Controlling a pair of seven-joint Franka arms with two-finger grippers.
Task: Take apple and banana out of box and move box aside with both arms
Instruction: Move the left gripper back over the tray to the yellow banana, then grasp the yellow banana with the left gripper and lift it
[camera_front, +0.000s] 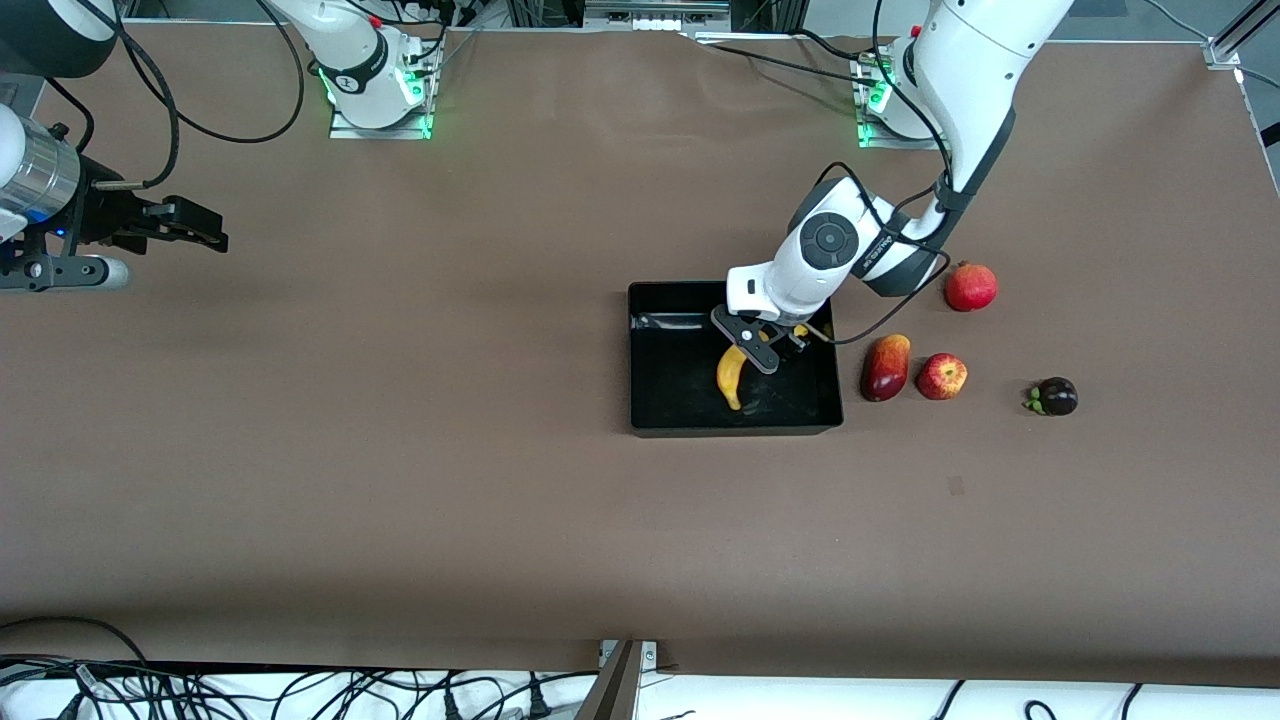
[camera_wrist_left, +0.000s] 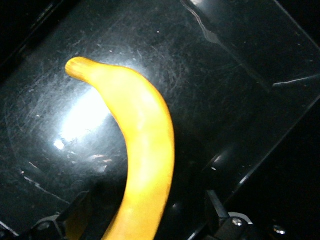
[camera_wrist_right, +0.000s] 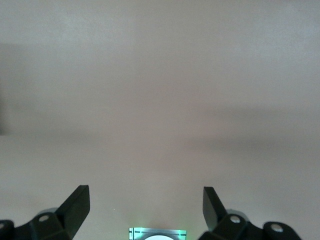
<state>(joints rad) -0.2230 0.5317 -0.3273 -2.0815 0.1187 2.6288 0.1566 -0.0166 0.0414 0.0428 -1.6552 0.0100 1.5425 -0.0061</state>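
Observation:
I need to grab the banana by its curved body (camera_wrist_left: 137, 210) with my left gripper next, so that I can lift the banana out of the box (camera_wrist_left: 240, 120).
The yellow banana (camera_front: 732, 378) lies in the black open-topped box (camera_front: 690, 405) near the middle of the table. My left gripper (camera_front: 765, 350) hangs low over the box at the banana's upper end. In the left wrist view the banana (camera_wrist_left: 145, 145) runs between my left gripper's (camera_wrist_left: 147, 210) spread fingers (camera_wrist_left: 80, 207), with a gap on each side, over the box floor (camera_wrist_left: 225, 75). The speckled apple (camera_front: 941, 376) sits on the table beside the box, toward the left arm's end. My right gripper (camera_front: 215, 235) is open and empty, waiting over bare table at the right arm's end (camera_wrist_right: 146, 200).
A red-and-yellow mango-like fruit (camera_front: 886, 367) lies between the box and the apple. A round red fruit (camera_front: 971, 286) sits farther from the front camera than the apple. A dark purple fruit (camera_front: 1053, 397) lies nearer the left arm's end. Black cables loop off the left wrist.

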